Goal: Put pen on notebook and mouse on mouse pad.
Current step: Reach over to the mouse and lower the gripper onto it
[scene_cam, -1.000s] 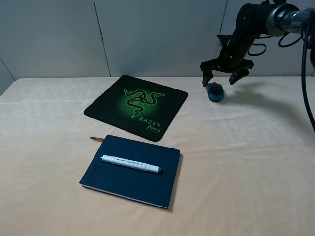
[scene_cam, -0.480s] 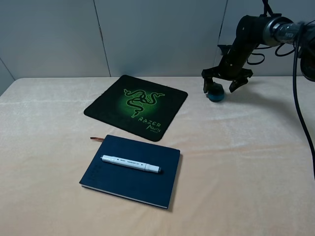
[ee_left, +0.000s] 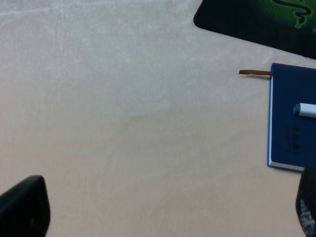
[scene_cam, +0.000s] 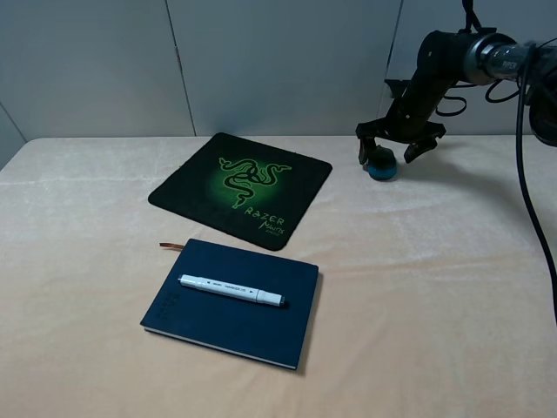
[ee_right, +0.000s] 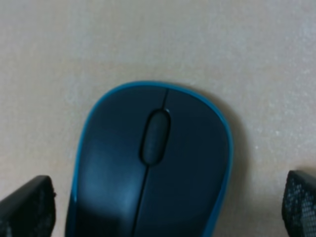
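The mouse has teal sides, and my right gripper will grab it by them next. Then it can put the mouse on the mouse pad (scene_cam: 242,190).
The teal-blue mouse (scene_cam: 381,166) sits on the beige table at the back right, to the right of the black mouse pad (scene_cam: 242,188) and off it. My right gripper (scene_cam: 386,150) is lowered over the mouse, open, one finger on each side. In the right wrist view the mouse (ee_right: 150,163) lies between the two fingertips (ee_right: 24,207), not touching them. The white pen (scene_cam: 231,291) lies across the navy notebook (scene_cam: 252,326) in front of the pad. The left gripper (ee_left: 165,212) is open over bare table, near the notebook (ee_left: 294,118), whose edge and pen end (ee_left: 306,110) show.
A beige cloth (scene_cam: 435,287) covers the table. The notebook's brown ribbon (ee_left: 255,73) sticks out toward the pad's corner (ee_left: 261,22). A grey wall stands behind the table. Dark cables hang at the right edge (scene_cam: 531,200).
The right gripper has come down from above the mouse until its fingers stand on either side of it. Pen, notebook and pad have not moved.
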